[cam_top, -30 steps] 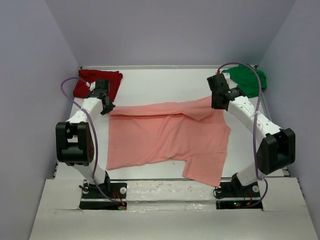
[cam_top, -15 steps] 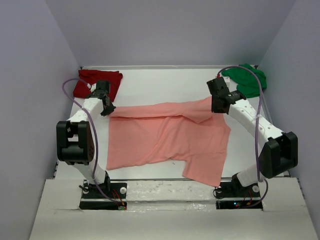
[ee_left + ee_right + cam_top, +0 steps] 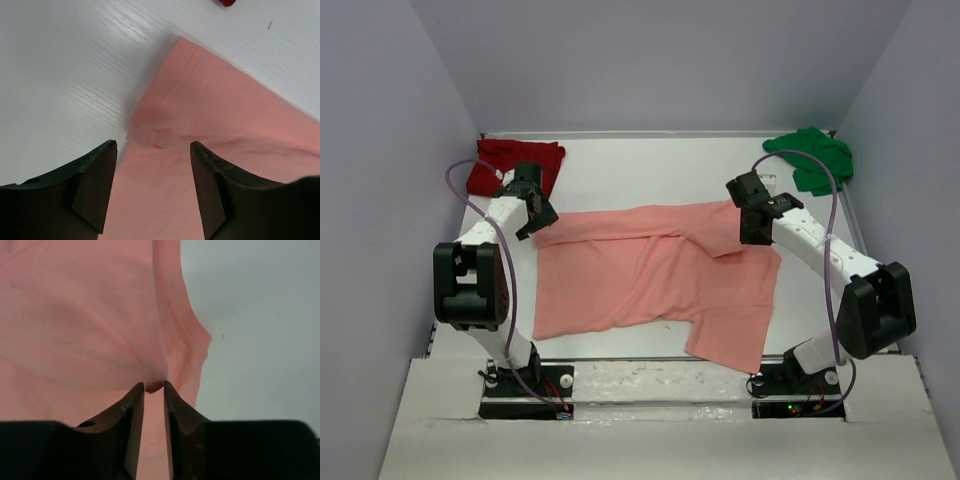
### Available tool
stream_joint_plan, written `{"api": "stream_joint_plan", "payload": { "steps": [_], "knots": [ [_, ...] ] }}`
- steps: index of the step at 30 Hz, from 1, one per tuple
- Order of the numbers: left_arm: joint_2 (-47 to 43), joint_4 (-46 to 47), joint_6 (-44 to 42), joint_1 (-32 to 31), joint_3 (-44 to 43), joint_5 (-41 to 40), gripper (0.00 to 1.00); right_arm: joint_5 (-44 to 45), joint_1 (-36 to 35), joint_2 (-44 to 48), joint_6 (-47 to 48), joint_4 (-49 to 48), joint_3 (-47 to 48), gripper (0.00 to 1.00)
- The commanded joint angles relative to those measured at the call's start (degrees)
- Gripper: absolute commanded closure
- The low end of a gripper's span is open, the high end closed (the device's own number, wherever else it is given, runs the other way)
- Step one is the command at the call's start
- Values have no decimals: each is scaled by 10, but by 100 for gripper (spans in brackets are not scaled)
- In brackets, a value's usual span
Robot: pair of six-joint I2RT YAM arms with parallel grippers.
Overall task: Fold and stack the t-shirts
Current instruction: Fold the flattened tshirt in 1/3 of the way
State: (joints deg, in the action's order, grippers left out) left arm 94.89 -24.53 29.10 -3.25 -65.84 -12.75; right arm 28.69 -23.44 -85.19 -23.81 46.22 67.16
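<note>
I need to slide the salmon-pink t-shirt away flat for folding, so next I should press the closed fingers of my left gripper onto the t-shirt's folded-over far edge.
The salmon-pink t-shirt lies spread on the white table, its far edge folded over towards me. My left gripper hangs open just above the shirt's far left corner, with nothing between its fingers. My right gripper is over the shirt's far right corner. Its jaws stand a narrow way apart, open, with a small pucker of pink cloth between the tips. The dark red t-shirt lies bunched at the far left corner, the green t-shirt bunched at the far right.
Purple-grey walls close in the table on three sides. A speck of the dark red shirt shows at the top of the left wrist view. Bare white table lies right of the pink shirt's edge.
The left gripper has opened and let go of the pink shirt's far left corner, and the right gripper has begun to open. The right gripper has moved down and towards me.
</note>
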Motion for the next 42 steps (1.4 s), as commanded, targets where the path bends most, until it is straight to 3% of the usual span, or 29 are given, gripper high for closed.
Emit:
{"api": "stream_joint_plan", "payload": {
  "steps": [1, 5, 10, 15, 16, 19, 20, 23, 24, 25, 34, 42],
  "knots": [
    [-46, -23, 17, -4, 5, -34, 30, 12, -10, 19, -39, 11, -29, 60],
    [-67, -21, 7, -19, -9, -65, 30, 23, -22, 33, -57, 17, -53, 44],
    [-75, -19, -17, -51, -40, -100, 31, 81, -30, 55, -42, 6, -40, 44],
    [-65, -13, -40, -105, -81, -108, 31, 73, -30, 0, 3, -24, 36, 47],
    [-61, -10, -47, -113, -85, -102, 31, 70, -30, -10, 8, -24, 50, 51],
    [-51, -9, -67, -131, -94, -78, 34, 50, -30, -36, 20, -58, 78, 100],
    [-50, -8, -70, -132, -91, -76, 36, 38, -21, -41, 27, -67, 82, 100],
    [-44, 3, -81, -132, -81, -74, 71, -21, 4, -68, 47, -95, 97, 100],
    [-36, -2, -81, -132, -82, -76, 98, -33, 10, -75, 50, -100, 104, 100],
    [-31, -5, -79, -132, -84, -76, 100, -46, 16, -81, 59, -111, 110, 100],
    [60, -5, -75, -115, -142, 69, 100, -122, 50, -211, 104, -99, 231, 100],
    [109, -19, -70, -113, -162, 90, 100, -167, 75, -256, 109, -90, 245, 100]
  ]
}}
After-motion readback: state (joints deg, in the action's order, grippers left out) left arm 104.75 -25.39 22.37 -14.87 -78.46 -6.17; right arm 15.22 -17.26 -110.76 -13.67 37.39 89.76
